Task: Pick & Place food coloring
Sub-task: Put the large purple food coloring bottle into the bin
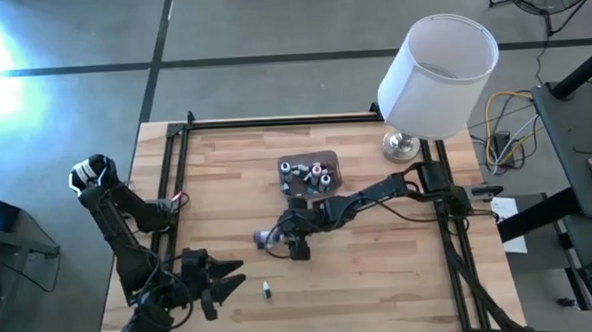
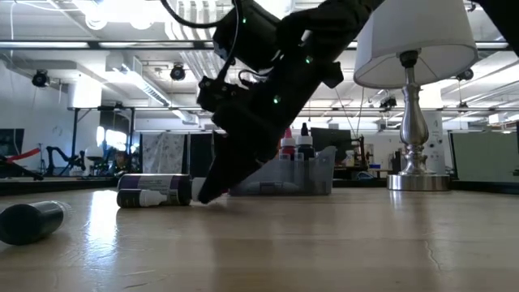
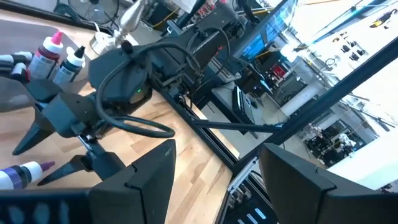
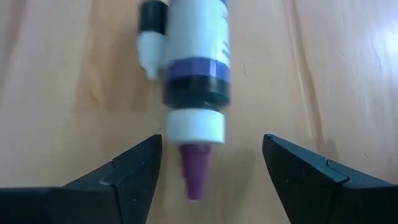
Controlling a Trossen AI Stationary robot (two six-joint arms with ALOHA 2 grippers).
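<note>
Next, my right gripper grabs the purple-tipped bottle [image 4: 196,62] by its white cap collar [image 4: 196,124] to pick and place the food coloring.
A whitish food coloring tube [image 4: 196,74] with a dark purple band, white collar and purple nozzle lies on its side on the wood, also seen in the low view [image 2: 154,191]. A smaller white-tipped bottle [image 4: 149,37] lies right beside it. My right gripper [image 4: 212,142] is open and low over the table [image 1: 275,237]. Its fingers stand on either side of the tube's nozzle end, apart from it. My left gripper [image 1: 231,274] waits open near the table's near-left corner [image 3: 217,168]. Another tiny bottle [image 1: 267,288] lies just to its right.
A grey translucent tub [image 1: 331,156] holding several small capped bottles stands behind the right gripper, at the table's middle [image 2: 320,174]. A white-shaded lamp [image 1: 437,65] on a metal base stands at the far-right corner. A dark bottle [image 2: 31,221] lies on the near part of the table.
</note>
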